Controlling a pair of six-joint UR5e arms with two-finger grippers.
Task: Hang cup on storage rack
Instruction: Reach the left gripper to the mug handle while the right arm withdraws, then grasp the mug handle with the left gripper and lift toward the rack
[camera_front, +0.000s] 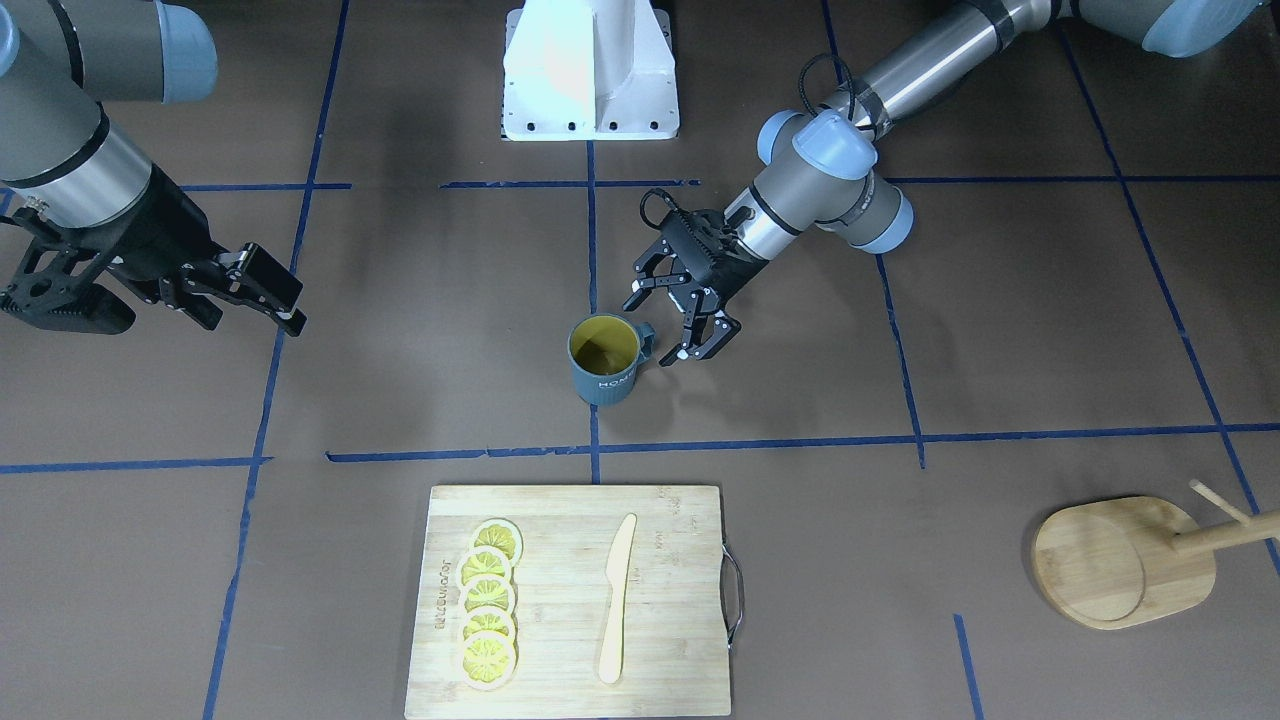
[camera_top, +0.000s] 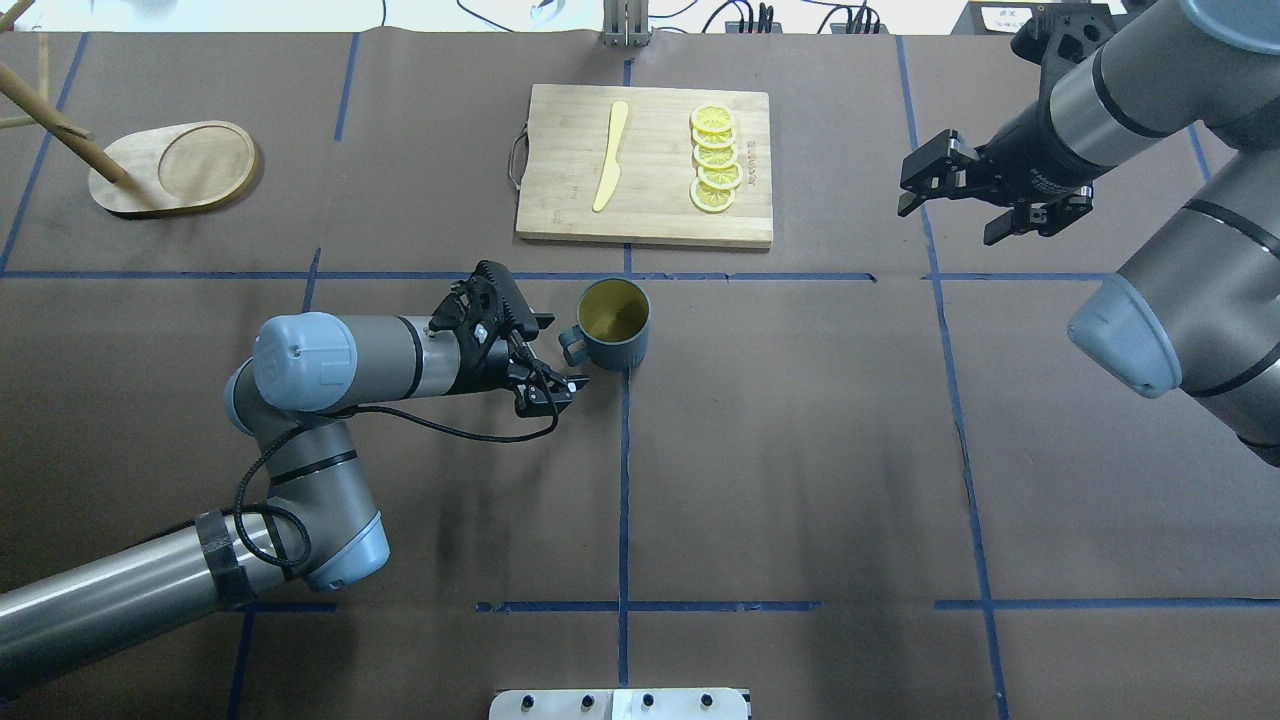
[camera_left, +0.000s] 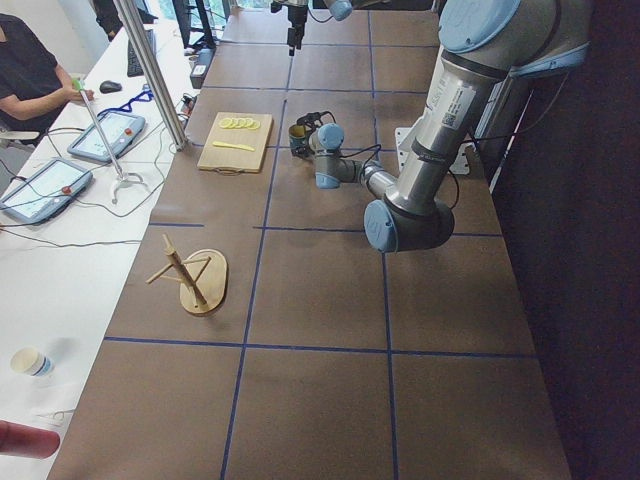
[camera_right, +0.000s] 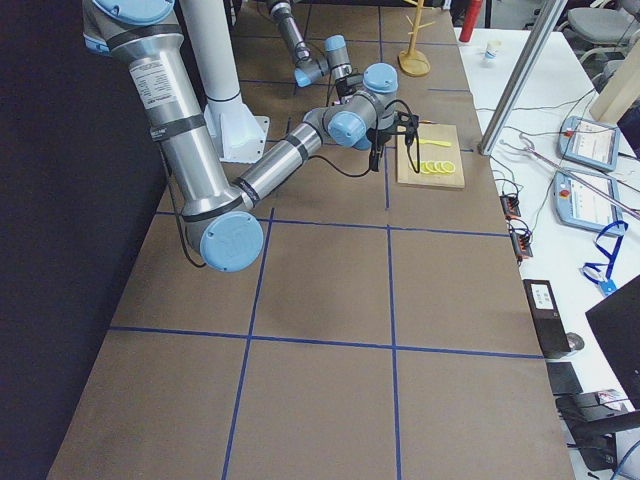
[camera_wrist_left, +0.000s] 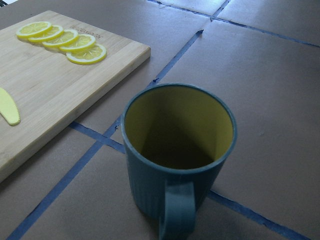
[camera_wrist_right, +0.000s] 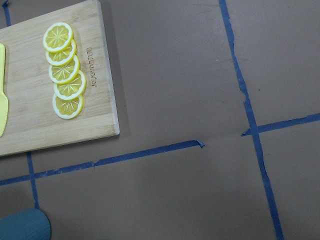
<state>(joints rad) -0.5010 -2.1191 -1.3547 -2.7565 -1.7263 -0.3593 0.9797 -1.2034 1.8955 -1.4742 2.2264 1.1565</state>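
Note:
The cup needs to hang on the storage rack, so next my left gripper needs to grab the cup by its handle.
The cup, dark grey-teal with a yellow inside, stands upright near the table's middle; it also shows in the overhead view and fills the left wrist view, handle toward the camera. My left gripper is open and low at the cup's handle, one finger on either side of it, not touching. It shows in the overhead view too. My right gripper is open, empty and raised, far from the cup. The storage rack, a bamboo oval base with post and pegs, stands at the far left corner.
A bamboo cutting board with a metal handle lies just beyond the cup, bearing a yellow knife and several lemon slices. Blue tape lines cross the brown table. The robot's white base is at the near edge.

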